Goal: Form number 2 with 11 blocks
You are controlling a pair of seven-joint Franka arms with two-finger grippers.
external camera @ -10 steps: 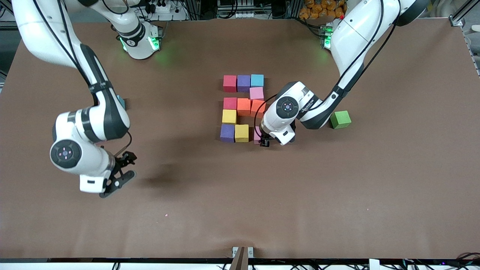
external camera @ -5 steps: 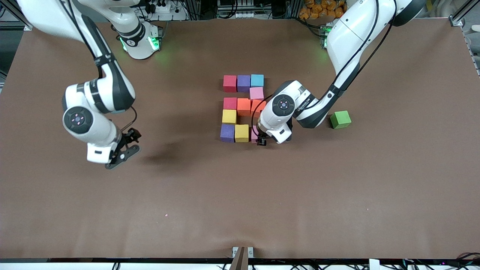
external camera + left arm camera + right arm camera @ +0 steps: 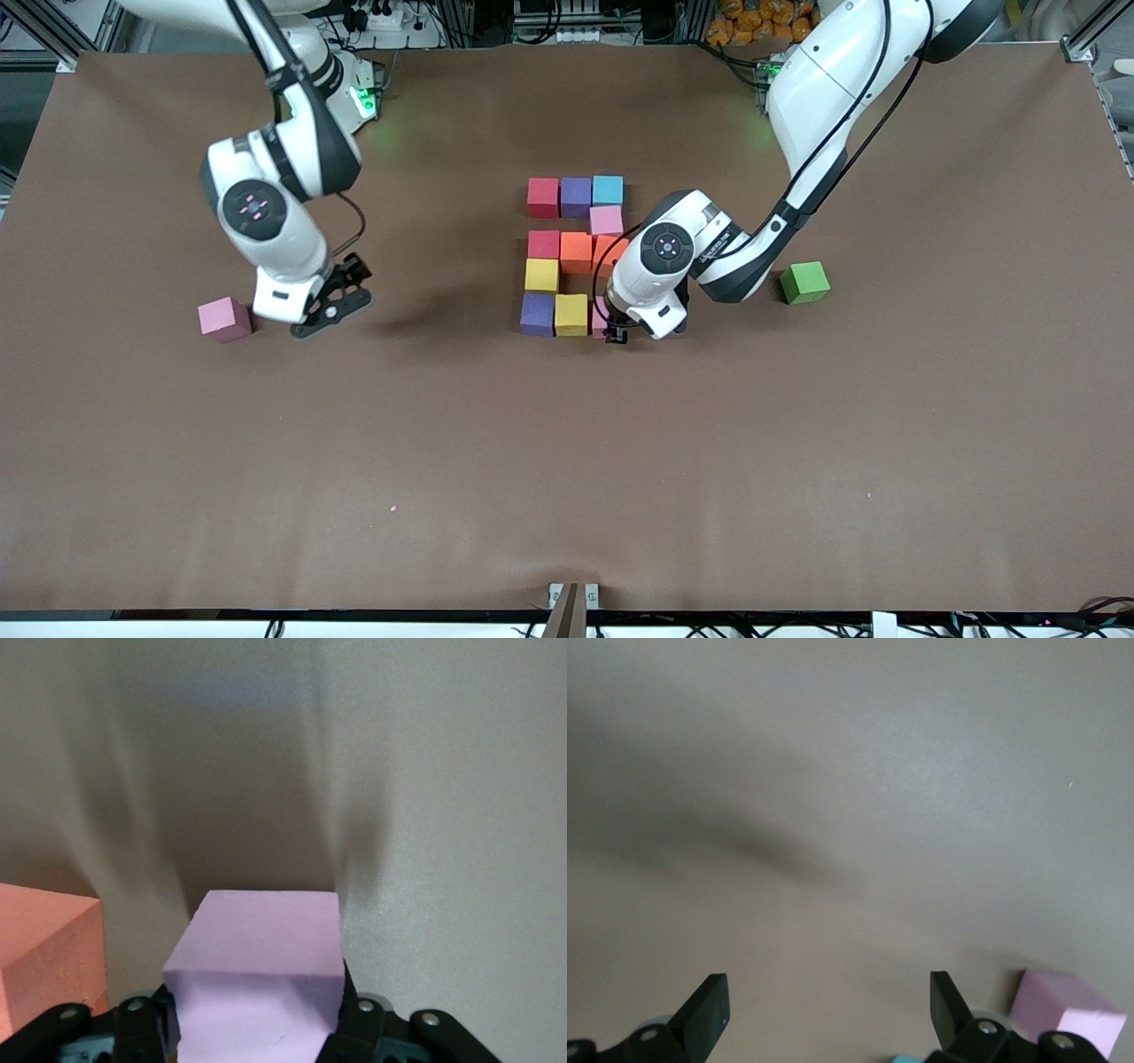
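The pink block (image 3: 598,317) (image 3: 252,966) sits low beside the yellow block on the tabletop, so it is now time for my left gripper to release it.
The blocks form a partial number 2 (image 3: 574,252) mid-table: a red (image 3: 542,197), purple (image 3: 575,196) and light blue (image 3: 608,190) row, a pink link (image 3: 606,220), a red and two orange row, a yellow link (image 3: 541,275), then purple (image 3: 537,314) and yellow (image 3: 571,314). My left gripper (image 3: 617,332) is shut on a pink block (image 3: 601,316) right beside that yellow one. In the left wrist view the pink block (image 3: 257,974) fills the left gripper (image 3: 257,1028), with an orange block (image 3: 49,943) alongside. My right gripper (image 3: 341,292) hangs open and holds nothing.
A loose pink block (image 3: 223,319) lies toward the right arm's end of the table, beside the right gripper (image 3: 827,1005), and shows in the right wrist view as the pink block (image 3: 1067,1014). A green cube (image 3: 804,283) sits toward the left arm's end.
The right arm swung back toward its base, still open, uncovering the loose pink block. The left gripper with its pink block edged slightly toward the yellow block.
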